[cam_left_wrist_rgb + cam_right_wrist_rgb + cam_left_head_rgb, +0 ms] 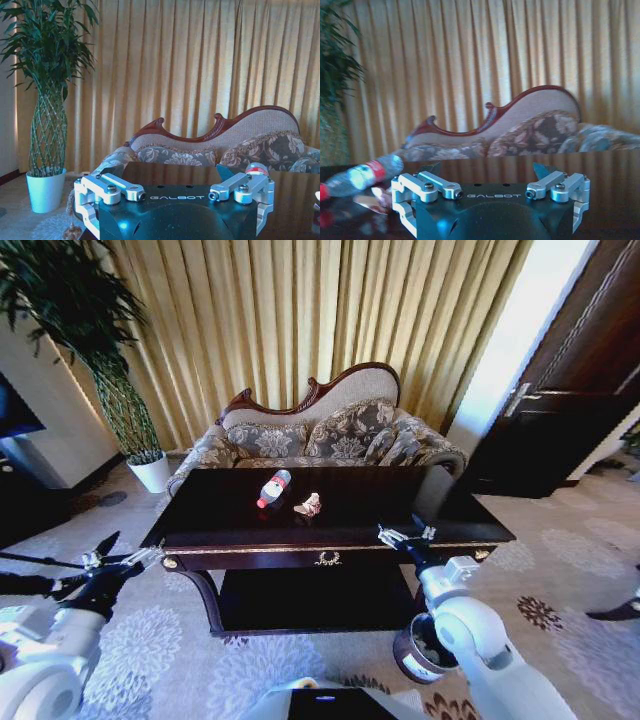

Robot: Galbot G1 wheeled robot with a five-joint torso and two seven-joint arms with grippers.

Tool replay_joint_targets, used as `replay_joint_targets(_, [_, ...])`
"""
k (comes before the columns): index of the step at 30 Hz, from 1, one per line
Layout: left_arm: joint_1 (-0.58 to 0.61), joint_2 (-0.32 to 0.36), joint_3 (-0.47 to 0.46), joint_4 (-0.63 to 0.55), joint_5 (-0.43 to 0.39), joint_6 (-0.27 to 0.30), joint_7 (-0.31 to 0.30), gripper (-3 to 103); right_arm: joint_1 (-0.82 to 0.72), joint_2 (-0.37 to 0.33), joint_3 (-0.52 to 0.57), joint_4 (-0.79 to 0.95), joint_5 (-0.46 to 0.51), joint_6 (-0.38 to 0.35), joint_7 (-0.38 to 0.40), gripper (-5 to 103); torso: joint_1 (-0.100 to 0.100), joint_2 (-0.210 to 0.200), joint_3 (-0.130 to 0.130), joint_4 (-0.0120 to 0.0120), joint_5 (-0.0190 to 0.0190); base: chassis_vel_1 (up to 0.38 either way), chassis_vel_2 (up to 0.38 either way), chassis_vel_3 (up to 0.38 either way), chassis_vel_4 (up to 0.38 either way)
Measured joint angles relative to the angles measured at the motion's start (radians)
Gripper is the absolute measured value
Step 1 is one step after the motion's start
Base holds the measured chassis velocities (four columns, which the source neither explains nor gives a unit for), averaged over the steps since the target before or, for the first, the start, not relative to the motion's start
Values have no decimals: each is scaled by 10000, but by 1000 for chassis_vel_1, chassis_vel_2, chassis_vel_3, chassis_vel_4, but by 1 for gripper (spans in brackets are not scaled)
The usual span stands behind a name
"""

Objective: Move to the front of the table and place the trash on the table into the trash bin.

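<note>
The crumpled paper wad needs to go into the trash bin point(418, 650), so my right gripper should grab the wad by its bunched middle point(311, 505) next.
The dark glossy table point(220, 508) stands in front of me. On its top lies the trash: a small plastic bottle point(272, 488) with a red label, and a crumpled pale wad point(309, 505) just right of it. My right gripper point(405, 533) hovers open over the table's front right edge, well right of the wad. Its wrist view shows the bottle point(365, 175) and the wad point(376, 197) off to one side of the open right gripper point(487, 170). My left gripper point(125, 548) hangs open beside the table's front left corner. The trash bin point(418, 650) stands on the carpet, partly hidden by my right arm.
An ornate sofa point(320, 435) sits close behind the table, with gold curtains behind it. A tall plant in a white pot point(152, 472) stands at the back left, and a dark door point(560, 370) at the right. Patterned carpet lies on both sides of the table.
</note>
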Motion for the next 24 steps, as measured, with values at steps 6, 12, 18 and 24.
replay_joint_targets(6, [40,-45,-46,-129,0,-40,-52,100,945,-1285,-618,-157,1387,-211,242,100,-6,3,-2,1,2,0,0,0,0])
replay_joint_targets(12, [106,-164,92,-284,25,-14,-227,100,2393,-2175,-2085,-743,1939,-347,323,100,-3,2,0,1,4,0,0,0,0])
replay_joint_targets(18, [20,-80,181,-355,33,151,-395,100,4600,-2306,-3993,-1342,2490,-638,1136,100,-3,2,0,0,0,0,0,0,0])
replay_joint_targets(24, [38,-130,217,-356,39,236,-426,100,6273,-2023,-5472,-2191,3033,-865,1816,100,-2,1,1,2,-1,0,0,0,0])
